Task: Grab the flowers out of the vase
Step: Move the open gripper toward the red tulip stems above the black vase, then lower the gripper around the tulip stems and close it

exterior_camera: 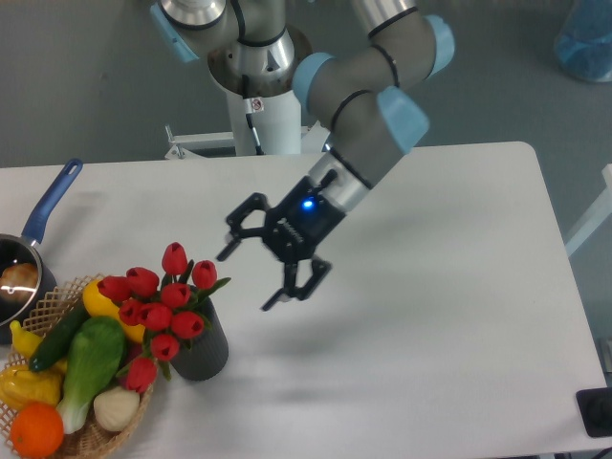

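The gripper grabs the red tulip stems next, to pick the flowers (pixel 158 306) from the vase (pixel 203 350).
The flowers (pixel 158 306), a bunch of red tulips with green stems and leaves, stand in the vase (pixel 203 350), a short dark grey ribbed cylinder near the table's front left. My gripper (pixel 247 279) hangs open above the table, just right of and slightly higher than the tulip heads. Nothing is between its black fingers (pixel 292 284). A blue light glows on its body.
A wicker basket (pixel 96 435) with a green, yellow and orange mix of vegetables sits right against the vase on its left. A blue-handled metal pot (pixel 24 263) stands at the left edge. The arm's white base (pixel 258 105) rises behind the table (pixel 430 363).
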Controlling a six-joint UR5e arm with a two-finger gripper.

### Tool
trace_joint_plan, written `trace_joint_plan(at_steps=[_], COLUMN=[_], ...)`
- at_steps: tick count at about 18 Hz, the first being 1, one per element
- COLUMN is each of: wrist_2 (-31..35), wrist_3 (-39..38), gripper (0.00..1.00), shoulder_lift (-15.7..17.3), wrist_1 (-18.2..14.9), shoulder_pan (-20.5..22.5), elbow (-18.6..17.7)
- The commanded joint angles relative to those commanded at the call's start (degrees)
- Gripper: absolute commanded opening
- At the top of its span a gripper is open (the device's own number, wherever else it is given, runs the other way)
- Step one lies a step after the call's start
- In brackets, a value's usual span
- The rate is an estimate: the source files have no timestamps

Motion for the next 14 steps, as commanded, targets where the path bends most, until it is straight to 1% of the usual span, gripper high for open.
trace_joint_plan(at_steps=[4, 7, 8, 9, 10, 11, 12, 13, 14], wrist_2=[-0.2, -3.1, -4.2, -5.0, -5.6, -5.7, -5.7, -5.7, -5.7], wrist_3=[0.4, 0.4, 0.4, 0.4, 0.4, 0.2, 0.3, 0.3, 0.3], gripper=[1.0, 1.0, 0.95, 0.85, 0.63, 0.28, 0.05, 0.0, 0.0], shoulder_lift=[-1.4, -2.4, -2.6, -2.8, -3.0, -2.9, -3.0, -3.0, -3.0], wrist_1=[0.1, 1.5, 2.2, 2.4, 2.5, 2.4, 2.5, 2.4, 2.5], shoulder_pan=[-1.5, -1.9, -1.9, -1.9, -1.9, -2.0, -1.9, -1.9, -1.9], elbow=[1.0, 1.5, 1.6, 1.8, 1.8, 1.5, 1.5, 1.5, 1.5])
